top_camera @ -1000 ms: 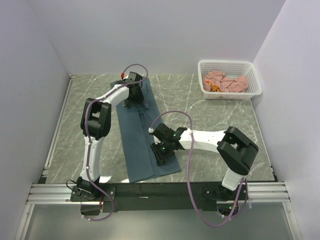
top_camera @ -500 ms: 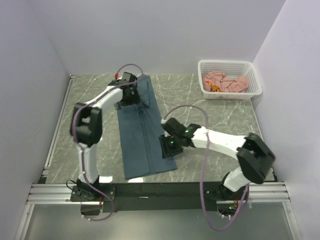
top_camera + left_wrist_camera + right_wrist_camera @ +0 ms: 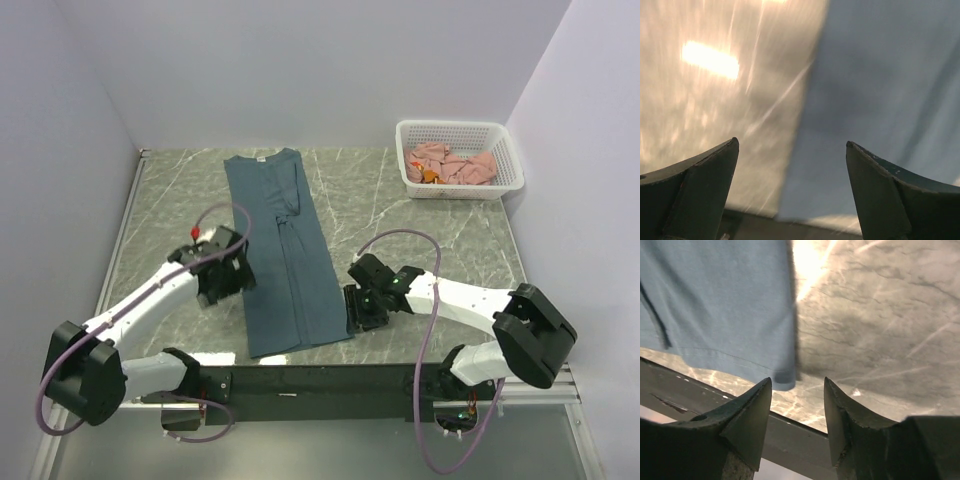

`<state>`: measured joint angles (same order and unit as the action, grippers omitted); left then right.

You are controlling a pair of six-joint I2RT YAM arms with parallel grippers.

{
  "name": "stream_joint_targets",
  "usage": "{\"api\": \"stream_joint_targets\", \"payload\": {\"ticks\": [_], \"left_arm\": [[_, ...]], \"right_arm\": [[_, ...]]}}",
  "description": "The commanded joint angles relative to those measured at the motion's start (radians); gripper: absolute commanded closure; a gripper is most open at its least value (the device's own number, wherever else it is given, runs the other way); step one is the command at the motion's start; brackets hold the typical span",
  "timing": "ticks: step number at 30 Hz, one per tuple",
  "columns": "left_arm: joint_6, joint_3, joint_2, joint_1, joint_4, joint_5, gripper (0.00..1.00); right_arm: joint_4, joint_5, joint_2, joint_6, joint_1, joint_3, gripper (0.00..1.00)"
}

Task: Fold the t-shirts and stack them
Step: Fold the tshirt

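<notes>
The dark slate-blue t-shirt [image 3: 285, 250] needs to be grabbed next by my right gripper at the t-shirt's near corner [image 3: 347, 333], so that the t-shirt's near hem can then fold toward its far edge.
The dark slate-blue t-shirt [image 3: 285, 250] lies flat on the table, folded into a long strip that runs from the far edge to the near edge. It also shows in the left wrist view [image 3: 880, 90] and in the right wrist view [image 3: 715, 305]. My left gripper [image 3: 232, 283] is open and empty just left of the strip's near half [image 3: 792, 145]. My right gripper [image 3: 357, 313] is open and empty just right of the strip's near corner [image 3: 797, 382]. Salmon-pink t-shirts [image 3: 455, 163] lie bunched in the white basket [image 3: 510, 160].
The basket stands at the far right corner. The grey marble tabletop [image 3: 430, 240] shows between the strip and the basket. A dark rail [image 3: 330, 378] runs along the near edge. White walls close the table on three sides.
Both grippers have let go of the blue shirt. The left arm has swung from the far collar end back to the near left. The right gripper has slid off the cloth to its right.
</notes>
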<state>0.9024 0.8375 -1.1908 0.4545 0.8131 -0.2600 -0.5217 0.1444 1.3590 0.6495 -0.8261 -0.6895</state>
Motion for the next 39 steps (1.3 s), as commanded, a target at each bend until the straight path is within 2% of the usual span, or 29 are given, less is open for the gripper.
{"api": "stream_joint_targets", "payload": {"ticks": [1,9,19,20,22,26,29,32,39], "left_arm": [[0.145,-0.093,0.069,0.064,0.06,0.062,0.07],[0.272,-0.175,0.085,0.18,0.089,0.125,0.19],[0.36,-0.202,0.031,0.345,0.09,0.183,0.22],[0.362,-0.207,0.03,0.348,0.089,0.185,0.22],[0.362,-0.213,0.023,0.352,0.084,0.191,0.23],[0.354,-0.221,0.008,0.36,0.071,0.208,0.26],[0.351,-0.229,0.002,0.365,0.072,0.215,0.31],[0.354,-0.244,0.01,0.366,0.067,0.219,0.37],[0.343,-0.276,-0.026,0.366,0.015,0.249,0.51]], "right_arm": [[0.077,0.02,-0.002,0.022,0.002,0.005,0.48],[0.08,0.023,0.063,0.033,0.002,-0.002,0.52],[0.061,0.098,0.158,-0.001,-0.013,-0.008,0.64],[0.06,0.101,0.166,-0.002,-0.013,-0.008,0.69],[0.058,0.101,0.17,-0.005,-0.016,-0.015,0.72],[0.048,0.083,0.167,-0.01,-0.016,-0.019,0.9],[0.038,0.078,0.166,-0.013,-0.018,-0.021,0.96],[0.04,0.075,0.16,-0.013,-0.016,-0.019,1.0],[0.034,0.072,0.166,-0.021,-0.016,-0.035,1.0]]}}
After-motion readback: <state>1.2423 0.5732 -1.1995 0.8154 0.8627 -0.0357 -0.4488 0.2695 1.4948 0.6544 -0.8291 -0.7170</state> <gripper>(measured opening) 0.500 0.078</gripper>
